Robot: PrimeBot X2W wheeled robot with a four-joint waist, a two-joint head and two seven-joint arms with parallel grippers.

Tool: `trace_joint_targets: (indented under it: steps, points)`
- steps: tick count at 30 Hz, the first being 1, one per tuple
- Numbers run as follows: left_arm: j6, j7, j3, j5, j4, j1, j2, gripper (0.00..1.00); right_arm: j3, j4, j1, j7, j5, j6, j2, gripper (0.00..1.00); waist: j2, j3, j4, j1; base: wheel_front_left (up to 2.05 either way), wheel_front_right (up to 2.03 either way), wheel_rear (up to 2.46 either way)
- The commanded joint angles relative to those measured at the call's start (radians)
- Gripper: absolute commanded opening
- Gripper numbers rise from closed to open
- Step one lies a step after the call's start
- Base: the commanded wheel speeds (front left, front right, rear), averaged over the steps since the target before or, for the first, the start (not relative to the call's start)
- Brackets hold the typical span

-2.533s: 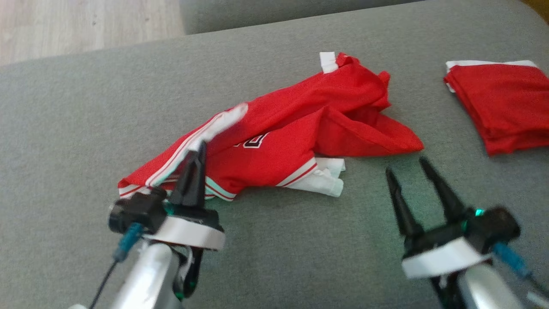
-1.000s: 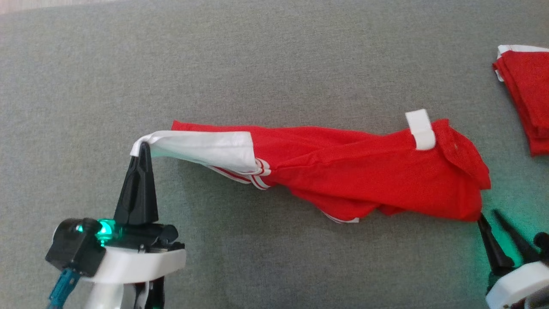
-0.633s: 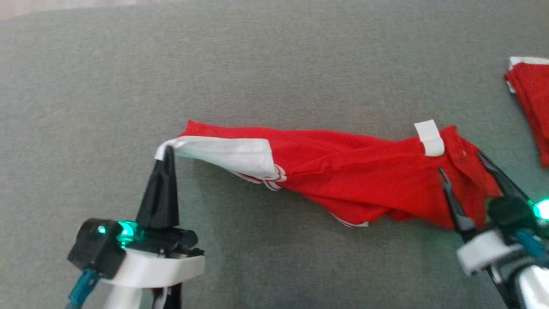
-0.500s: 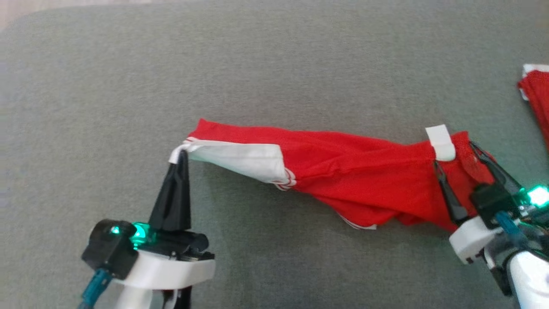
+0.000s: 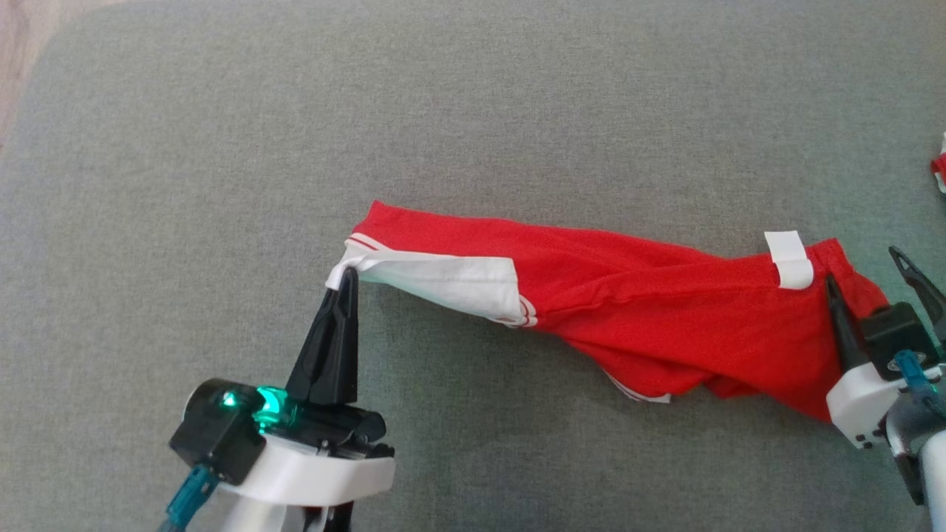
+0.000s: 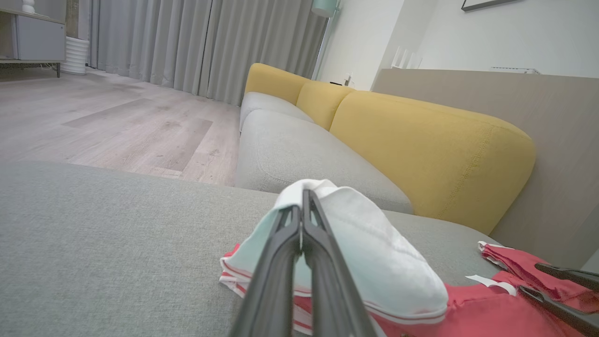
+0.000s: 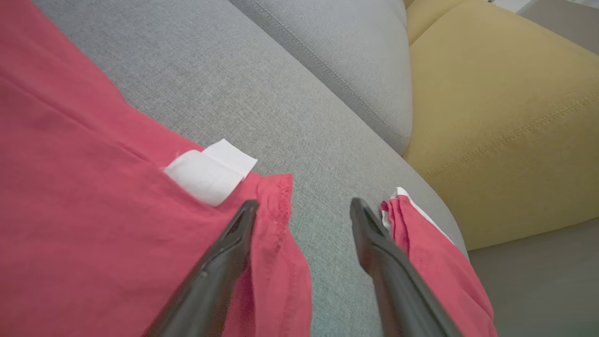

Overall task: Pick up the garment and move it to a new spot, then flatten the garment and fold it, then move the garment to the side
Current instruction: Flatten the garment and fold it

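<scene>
The rest of the garment lies slack on the cushion, so my right gripper should next grip the red hem (image 7: 281,234) standing up between its open fingers.
The garment (image 5: 665,318) is red with a white panel and a white tag. It lies stretched in a long twisted band across the grey cushion (image 5: 473,111). My left gripper (image 5: 344,277) is shut on its white left corner and holds that end a little off the cushion; the left wrist view shows white cloth (image 6: 374,262) pinched between the fingers of the gripper (image 6: 303,196). My right gripper (image 5: 865,270) stands open at the garment's right end. In the right wrist view the red hem (image 7: 281,234) lies between the spread fingers of that gripper (image 7: 304,205), just inside the left one.
A second red garment, folded, lies at the far right (image 5: 938,166), close behind my right finger (image 7: 421,248). Yellow backrests (image 6: 421,140) rise behind the grey seat. Wooden floor (image 6: 117,117) lies past the cushion's far edge.
The right gripper, already open a second ago, has come down to the right hem. The left gripper keeps its hold. The camera has shifted.
</scene>
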Motion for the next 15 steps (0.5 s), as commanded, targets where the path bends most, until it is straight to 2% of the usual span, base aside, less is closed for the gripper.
trace_joint_targets:
  steps: [1, 3, 4, 5, 7, 8, 9, 15]
  points:
    - [-0.001, -0.012, 0.023, -0.002, -0.027, -0.033, -0.001, 0.00, 0.011, -0.038, 0.006, -0.008, -0.006, -0.001, -0.012, 1.00, 0.0000, -0.001, 0.000, 0.0000, 0.00, 0.00, 0.00]
    - [-0.002, -0.013, 0.021, -0.002, -0.025, -0.032, 0.000, 0.00, 0.006, -0.043, 0.013, -0.007, -0.005, -0.001, -0.006, 0.75, 0.0000, -0.003, -0.001, 0.0000, 0.00, 0.00, 0.00]
    - [-0.002, -0.013, 0.021, -0.003, -0.023, -0.031, 0.001, 0.00, 0.002, -0.047, 0.016, -0.006, -0.003, -0.001, -0.003, 0.48, 0.0000, -0.004, -0.001, 0.0000, 0.00, 0.00, 0.00]
    - [-0.002, -0.014, 0.020, -0.003, -0.021, -0.031, 0.001, 0.00, -0.003, -0.050, 0.022, -0.002, 0.002, -0.001, 0.002, 0.34, 0.0000, -0.006, -0.001, 0.0000, 0.00, 0.00, 0.00]
    - [-0.003, -0.015, 0.019, -0.004, -0.018, -0.030, 0.003, 0.00, -0.011, -0.058, 0.035, 0.007, 0.013, -0.001, 0.011, 0.16, 0.0000, -0.008, -0.002, 0.0000, 0.00, 0.00, 0.00]
    - [-0.003, -0.015, 0.019, -0.005, -0.016, -0.029, 0.004, 0.00, -0.014, -0.064, 0.043, 0.014, 0.020, -0.001, 0.016, 0.04, 0.0000, -0.009, -0.002, 0.0000, 0.00, 0.00, 0.00]
    - [-0.003, -0.016, 0.019, -0.006, -0.015, -0.029, 0.005, 0.00, -0.018, -0.070, 0.051, 0.022, 0.030, -0.001, 0.023, 0.00, 0.0000, -0.010, -0.003, 0.0000, 0.00, 0.00, 0.00]
    - [-0.003, -0.019, 0.029, -0.017, -0.009, -0.031, 0.007, 0.00, -0.022, -0.100, 0.071, 0.038, 0.126, -0.001, 0.049, 0.00, 0.0000, -0.013, -0.005, 0.0000, 0.00, 0.00, 0.00]
